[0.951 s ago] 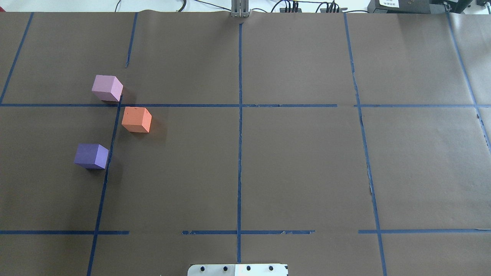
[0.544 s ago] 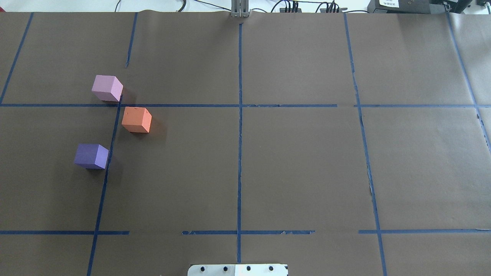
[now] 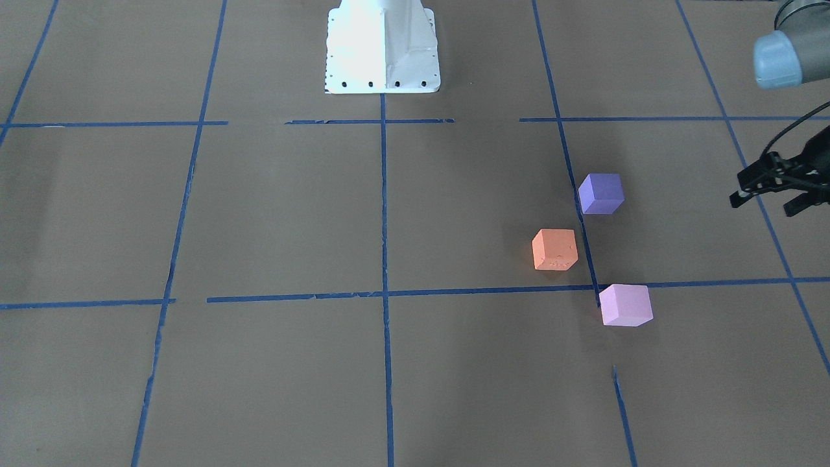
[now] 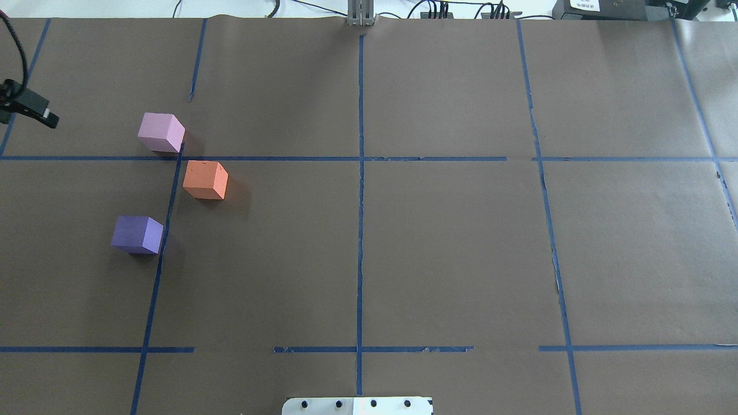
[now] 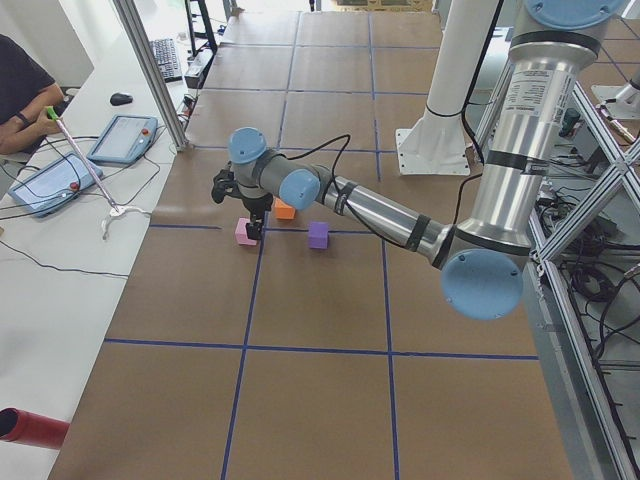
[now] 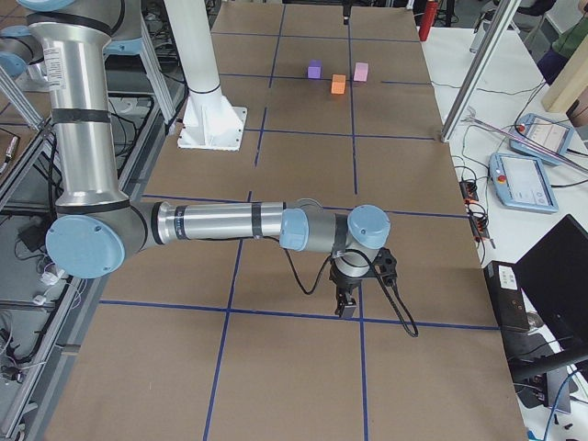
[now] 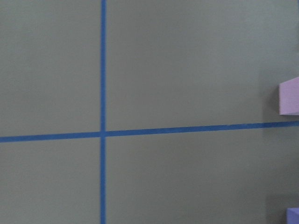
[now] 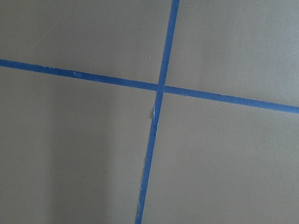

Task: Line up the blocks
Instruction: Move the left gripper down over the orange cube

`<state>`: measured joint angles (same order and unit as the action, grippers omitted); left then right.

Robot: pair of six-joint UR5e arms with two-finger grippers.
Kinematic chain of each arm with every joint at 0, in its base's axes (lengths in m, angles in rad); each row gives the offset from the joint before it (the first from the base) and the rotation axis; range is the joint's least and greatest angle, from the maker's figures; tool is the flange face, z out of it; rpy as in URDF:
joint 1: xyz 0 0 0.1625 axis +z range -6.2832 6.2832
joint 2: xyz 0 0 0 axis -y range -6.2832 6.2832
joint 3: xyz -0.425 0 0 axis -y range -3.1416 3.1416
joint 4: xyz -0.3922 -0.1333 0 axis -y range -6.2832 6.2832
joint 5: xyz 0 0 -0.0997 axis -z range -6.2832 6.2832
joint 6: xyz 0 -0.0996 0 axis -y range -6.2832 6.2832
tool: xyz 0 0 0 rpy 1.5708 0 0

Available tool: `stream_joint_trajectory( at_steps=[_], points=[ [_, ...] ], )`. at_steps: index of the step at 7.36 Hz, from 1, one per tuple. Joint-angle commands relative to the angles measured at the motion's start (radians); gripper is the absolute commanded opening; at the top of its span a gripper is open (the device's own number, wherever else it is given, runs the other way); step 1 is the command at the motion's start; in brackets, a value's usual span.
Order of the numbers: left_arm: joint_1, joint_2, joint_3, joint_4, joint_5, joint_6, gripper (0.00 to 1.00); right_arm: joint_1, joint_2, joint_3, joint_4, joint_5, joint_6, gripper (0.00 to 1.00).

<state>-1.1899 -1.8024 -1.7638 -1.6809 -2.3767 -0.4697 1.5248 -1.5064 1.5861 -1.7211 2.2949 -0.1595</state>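
Observation:
The blocks need to be arranged in a line, so my left gripper should grab the orange block [image 4: 205,180] by its upper sides next.
Three cubes sit apart on the brown table's left part. The light pink-lilac block [image 4: 161,132] is farthest from me. The orange block [image 4: 205,180] is right of it and nearer. The dark violet-purple block [image 4: 137,234] is nearest. They show in the front view as purple [image 3: 601,193], orange [image 3: 555,249] and pink [image 3: 625,305]. My left gripper [image 3: 764,205] hovers open and empty to the left of the blocks, one finger [image 4: 49,119] showing at the overhead view's left edge. My right gripper [image 6: 347,305] is far away over bare table, open and empty.
Blue tape lines [image 4: 360,173] divide the table into squares. The white robot base plate [image 4: 357,405] sits at the near edge. Cables [image 4: 461,11] lie beyond the far edge. An operator [image 5: 20,90] sits at the side bench with tablets.
My left gripper has come into the overhead view at its left edge, towards the pink block. The three blocks have not moved.

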Motion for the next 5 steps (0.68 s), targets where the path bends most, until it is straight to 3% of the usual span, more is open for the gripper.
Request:
stream_joint_trajectory(
  at_steps=[1, 3, 5],
  points=[
    [0.157, -0.084, 0.012, -0.068, 0.081, -0.163, 1.00, 0.000, 0.000, 0.000, 0.000, 0.000, 0.000, 1.00],
    [0.266, -0.107, 0.036, -0.175, 0.116, -0.307, 0.98, 0.000, 0.002, 0.000, 0.000, 0.000, 0.000, 1.00],
    [0.326, -0.170, 0.127, -0.197, 0.129, -0.323, 0.99, 0.000, 0.000, 0.000, 0.000, 0.000, 0.000, 1.00]
  ],
)
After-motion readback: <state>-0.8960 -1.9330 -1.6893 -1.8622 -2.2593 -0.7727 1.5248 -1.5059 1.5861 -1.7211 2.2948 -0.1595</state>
